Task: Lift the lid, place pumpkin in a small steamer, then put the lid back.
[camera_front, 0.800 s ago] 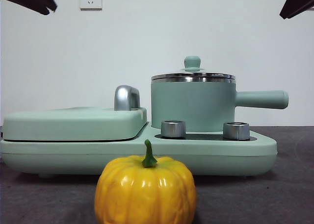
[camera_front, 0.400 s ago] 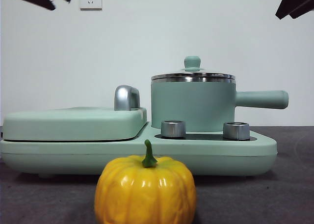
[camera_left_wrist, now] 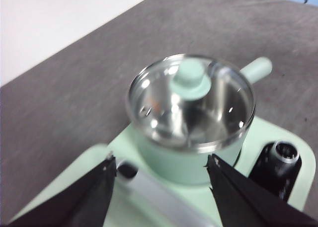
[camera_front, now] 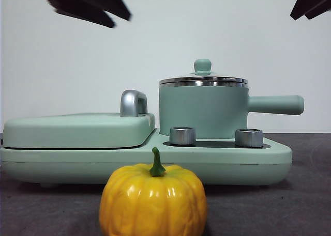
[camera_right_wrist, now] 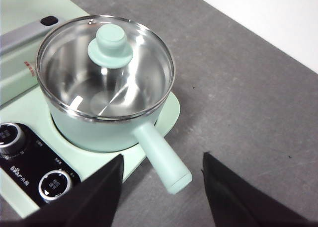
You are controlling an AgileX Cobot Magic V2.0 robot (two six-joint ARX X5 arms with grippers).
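Note:
My left gripper has fingers too small for the glass lid, which spans the whole pot, so it should next pick up the lid by its narrow mint knob (camera_front: 202, 66) (camera_left_wrist: 190, 78).
The glass lid (camera_front: 202, 80) with its mint-green knob (camera_front: 202, 66) sits on the small steamer (camera_front: 204, 111), a mint-green pot with a long side handle (camera_front: 275, 104). The pumpkin (camera_front: 153, 200) stands on the table in front of the base unit. My left gripper (camera_left_wrist: 160, 168) is open, high above the flat cover, left of the pot; the lid (camera_left_wrist: 191, 102) shows between its jaws, and it is the dark shape at the front view's top left (camera_front: 88, 6). My right gripper (camera_right_wrist: 163, 165) is open above the pot handle (camera_right_wrist: 161, 157), a black tip at the top right (camera_front: 312, 2).
The steamer stands on a wide mint-green base unit (camera_front: 145, 161) with two silver knobs (camera_front: 182, 136). A flat rectangular cover (camera_front: 77, 128) with a chrome handle (camera_front: 133, 103) fills its left half. Grey table surface lies around the base unit.
The left gripper has moved rightward and lower in the front view, toward the pot. The right arm, pot, lid and pumpkin have not moved.

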